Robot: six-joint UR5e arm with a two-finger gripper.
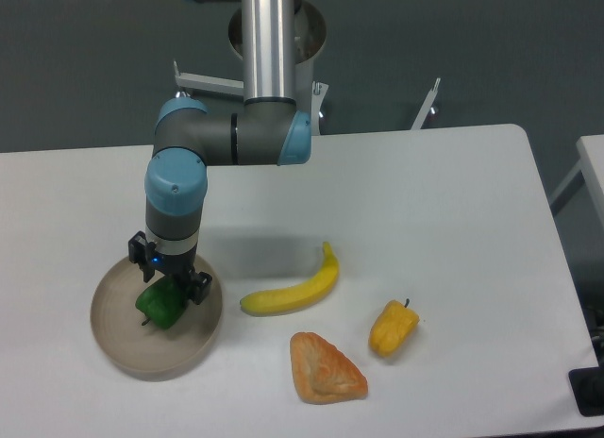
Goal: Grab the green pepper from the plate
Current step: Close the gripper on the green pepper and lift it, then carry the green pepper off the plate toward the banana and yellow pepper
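Next, the gripper grabs the green pepper by its upper end (173, 289), to pick the pepper up from the plate.
The green pepper (159, 307) lies near the middle of the round beige plate (189, 348) at the table's front left. My gripper (171, 275) points straight down over the pepper's upper end. Its two dark fingers stand apart, one at the pepper's back left and one at its right, so the gripper is open around the pepper's top. The pepper rests on the plate. The fingertips are partly hidden behind the pepper, so I cannot tell whether they touch it.
A yellow banana (294, 286) lies just right of the plate. A brown pastry (324, 368) sits near the front edge, and a yellow-orange pepper (393, 328) lies to its right. The arm's column (270, 42) rises at the back.
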